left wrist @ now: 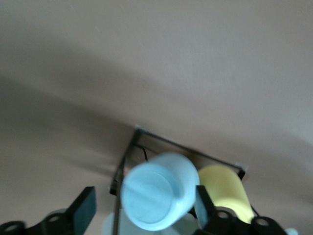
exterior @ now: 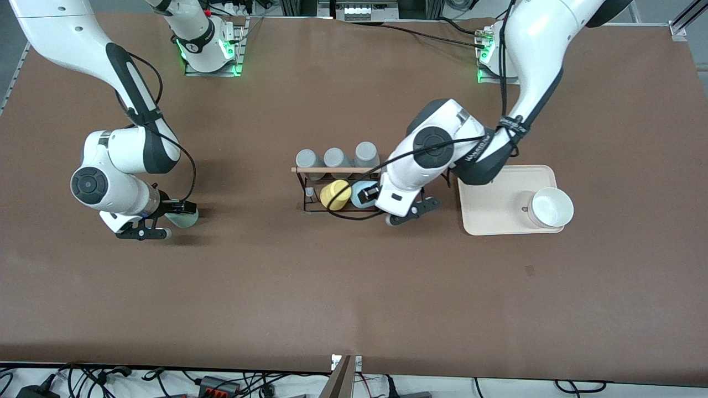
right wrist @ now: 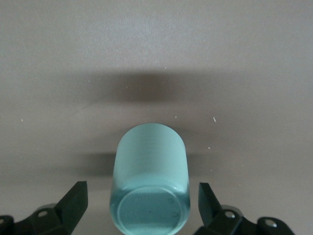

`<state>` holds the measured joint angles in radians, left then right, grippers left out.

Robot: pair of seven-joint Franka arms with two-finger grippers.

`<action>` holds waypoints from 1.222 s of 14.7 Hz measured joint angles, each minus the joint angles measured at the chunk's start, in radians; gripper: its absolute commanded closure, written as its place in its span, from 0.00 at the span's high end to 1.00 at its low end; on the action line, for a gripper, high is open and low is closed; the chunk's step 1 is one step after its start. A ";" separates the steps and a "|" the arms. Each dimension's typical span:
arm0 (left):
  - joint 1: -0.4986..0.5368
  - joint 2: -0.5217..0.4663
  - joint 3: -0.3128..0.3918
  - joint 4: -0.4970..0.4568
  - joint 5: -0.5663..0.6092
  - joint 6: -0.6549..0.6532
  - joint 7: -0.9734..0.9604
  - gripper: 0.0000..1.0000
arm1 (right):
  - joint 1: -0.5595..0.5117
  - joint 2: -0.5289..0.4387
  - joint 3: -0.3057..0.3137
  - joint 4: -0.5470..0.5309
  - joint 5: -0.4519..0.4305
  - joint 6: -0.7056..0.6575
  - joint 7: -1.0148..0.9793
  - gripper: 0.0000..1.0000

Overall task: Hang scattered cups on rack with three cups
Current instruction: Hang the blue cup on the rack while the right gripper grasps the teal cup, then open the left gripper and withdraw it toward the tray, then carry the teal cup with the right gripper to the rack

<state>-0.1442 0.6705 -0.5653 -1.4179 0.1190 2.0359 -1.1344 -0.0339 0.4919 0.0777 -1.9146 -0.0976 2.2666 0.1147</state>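
The mint-green cup's sides are between the right gripper's fingers in the right wrist view, so the right gripper would hold the cup if it closed now.
The light blue cup (exterior: 360, 194) is at the black wire rack (exterior: 301, 190), in its nearer row beside a yellow cup (exterior: 334, 194). My left gripper (exterior: 377, 203) is open around it. In the left wrist view the blue cup (left wrist: 156, 191) shows its base between the spread fingers (left wrist: 85, 208), close to one of them. I cannot tell whether a peg holds it. Three grey cups (exterior: 336, 159) hang in the rack's farther row under the wooden rod (exterior: 332, 169). The mint-green cup (exterior: 188, 218) stands upside down on the table. My right gripper (exterior: 174, 220) is open around it, with gaps on both sides of the cup (right wrist: 149, 181).
A cream tray (exterior: 498, 213) with a white mug (exterior: 550, 207) stands toward the left arm's end, beside the rack. The yellow cup also shows in the left wrist view (left wrist: 225, 191), next to the rack's wire frame (left wrist: 146, 142).
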 measured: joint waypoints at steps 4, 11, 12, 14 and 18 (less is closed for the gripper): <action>0.168 -0.137 0.000 0.020 0.009 -0.159 0.186 1.00 | 0.000 -0.001 0.000 0.000 -0.001 0.002 -0.003 0.41; 0.370 -0.350 -0.002 0.022 0.009 -0.437 0.569 1.00 | 0.032 -0.016 0.014 0.118 -0.001 -0.117 -0.002 0.31; 0.399 -0.368 -0.002 0.021 0.009 -0.468 0.630 1.00 | 0.056 -0.019 0.015 0.168 0.000 -0.164 0.007 0.31; 0.454 -0.387 -0.001 0.012 0.008 -0.498 0.734 1.00 | 0.126 -0.024 0.018 0.281 0.001 -0.271 0.071 0.31; 0.503 -0.402 -0.002 -0.050 0.008 -0.509 0.865 1.00 | 0.250 -0.008 0.022 0.428 0.031 -0.400 0.229 0.31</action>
<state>0.3585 0.2690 -0.5674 -1.4683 0.1268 1.5269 -0.2694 0.2162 0.4844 0.0995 -1.4867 -0.0668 1.8661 0.3437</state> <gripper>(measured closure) 0.000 0.348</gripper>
